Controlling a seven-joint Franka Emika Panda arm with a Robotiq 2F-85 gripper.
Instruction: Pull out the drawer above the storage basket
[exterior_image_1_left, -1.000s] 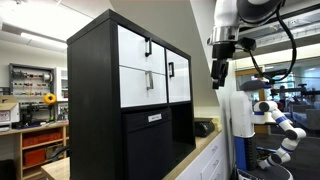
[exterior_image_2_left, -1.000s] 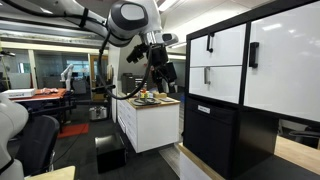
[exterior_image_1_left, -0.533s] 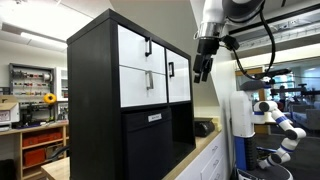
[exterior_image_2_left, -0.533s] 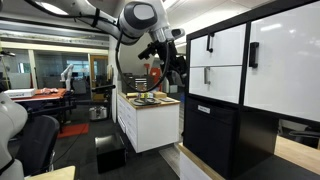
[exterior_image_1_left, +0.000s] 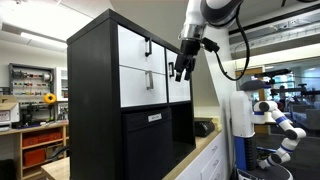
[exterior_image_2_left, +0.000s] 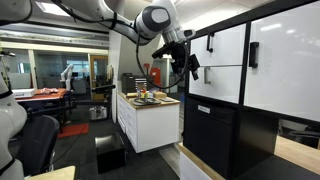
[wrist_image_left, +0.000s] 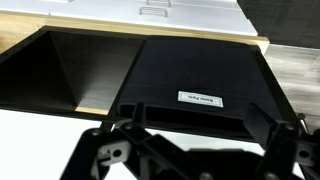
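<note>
My gripper is to grab the white drawer next by its small grey handle, with my fingers across the bar, so it can pull the drawer straight out.
The drawer (exterior_image_1_left: 138, 88) is a white front with a small grey handle, shut, in the black cabinet (exterior_image_1_left: 92, 90). It shows in both exterior views (exterior_image_2_left: 222, 84). Below it sits the black storage basket (exterior_image_1_left: 146, 146) with a white label, also in an exterior view (exterior_image_2_left: 208, 130) and in the wrist view (wrist_image_left: 200, 72). My gripper (exterior_image_1_left: 180, 72) hangs in the air in front of the cabinet's fronts, near the drawer's height, touching nothing (exterior_image_2_left: 192, 68). In the wrist view its fingers (wrist_image_left: 195, 135) are spread apart and empty, over the basket's top edge and the white drawer front (wrist_image_left: 40, 140).
An open dark compartment (wrist_image_left: 60, 75) lies beside the basket. White fronts with black corner handles (exterior_image_1_left: 135, 45) sit above and beside the drawer. A white counter unit with objects on it (exterior_image_2_left: 150, 115) stands under the arm. A second robot (exterior_image_1_left: 275, 120) stands behind.
My gripper has moved up and sideways toward the cabinet front, from well away from it to just in front of the white fronts. The drawer has not moved.
</note>
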